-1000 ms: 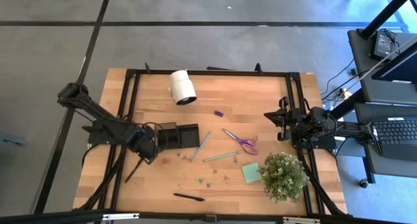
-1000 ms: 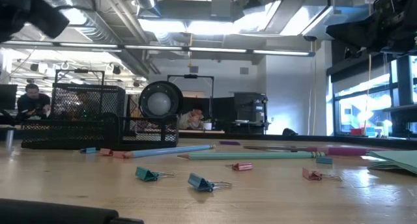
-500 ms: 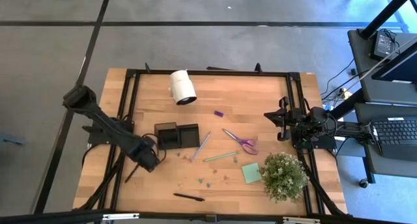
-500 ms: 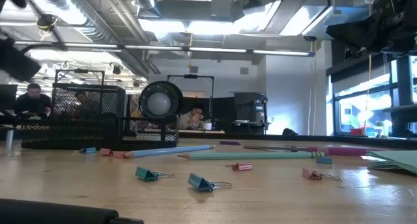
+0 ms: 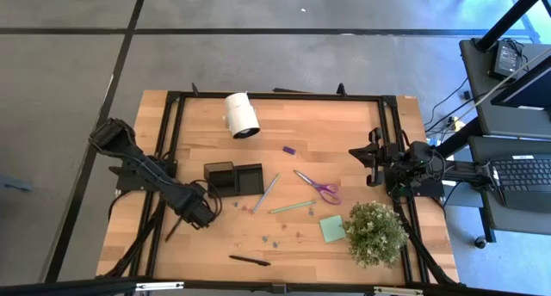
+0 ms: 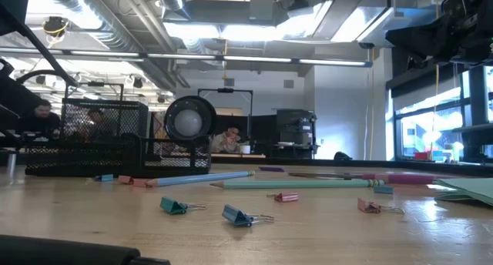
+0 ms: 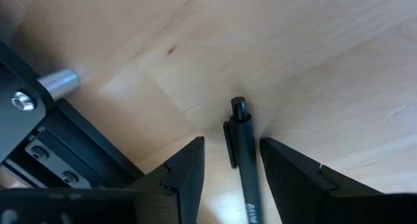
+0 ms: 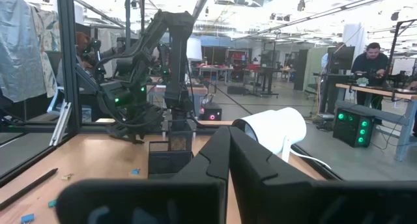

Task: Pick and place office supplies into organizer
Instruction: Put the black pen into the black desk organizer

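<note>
My fingers are down near the wood on both sides of the dark pen's body beside its clip. I will close my left gripper now. Closing now would catch the pen.
My left gripper [image 5: 198, 215] points down at the table's near left, beside the black frame rail. It is open, and its fingers stand on either side of the top end of a dark pen [image 7: 244, 165] that lies flat on the wood [image 5: 172, 230]; I see no touch. The black two-compartment organizer [image 5: 234, 180] stands just beyond it on the table. Purple-handled scissors [image 5: 317, 187], a pale green pencil [image 5: 290, 207], a green sticky-note pad [image 5: 332, 228], a tiny purple piece [image 5: 289, 149] and small clips [image 5: 271, 239] lie scattered. My right gripper [image 8: 228, 152] rests shut at the right edge.
A white lamp [image 5: 241, 115] lies at the far side, and a bushy potted plant [image 5: 375, 231] stands at the near right. Another dark pen [image 5: 250, 261] lies near the front edge and a bluish pencil [image 5: 265, 193] right of the organizer. The black frame rail [image 7: 71, 152] runs close by my left gripper.
My left gripper has moved from beside the organizer toward the table's near edge and down, tipping to point more steeply downward. It now stands low over the dark pen by the left rail. Its fingers have stayed open. Nothing on the table has moved.
</note>
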`<state>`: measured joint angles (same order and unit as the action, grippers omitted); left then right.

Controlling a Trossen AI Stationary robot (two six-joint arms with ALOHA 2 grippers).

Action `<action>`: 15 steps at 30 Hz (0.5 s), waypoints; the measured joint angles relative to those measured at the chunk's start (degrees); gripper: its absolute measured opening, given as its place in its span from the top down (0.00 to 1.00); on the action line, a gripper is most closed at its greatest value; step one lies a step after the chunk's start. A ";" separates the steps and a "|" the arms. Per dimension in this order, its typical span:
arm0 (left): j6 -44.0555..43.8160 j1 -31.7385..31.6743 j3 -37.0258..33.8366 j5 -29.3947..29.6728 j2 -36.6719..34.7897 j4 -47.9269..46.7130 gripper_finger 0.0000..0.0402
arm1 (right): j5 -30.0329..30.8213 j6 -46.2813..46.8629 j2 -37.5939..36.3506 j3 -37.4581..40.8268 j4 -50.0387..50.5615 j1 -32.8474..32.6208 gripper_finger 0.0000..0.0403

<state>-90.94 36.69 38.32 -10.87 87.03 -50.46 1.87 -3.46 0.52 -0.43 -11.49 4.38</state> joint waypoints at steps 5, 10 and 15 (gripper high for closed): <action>0.09 0.02 -0.04 -0.16 -0.18 0.57 0.64 | 0.00 0.02 -0.01 0.00 0.02 0.01 0.97; 0.14 0.02 -0.06 -0.52 -0.16 1.58 0.69 | 0.00 0.01 0.00 0.00 0.00 0.00 0.97; -0.27 -0.02 -0.06 -0.11 -0.14 2.31 0.73 | 0.02 0.00 -0.01 -0.02 0.00 0.01 0.97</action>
<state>-91.20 36.67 38.26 -10.98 86.89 -48.14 1.89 -3.46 0.51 -0.44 -11.49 4.38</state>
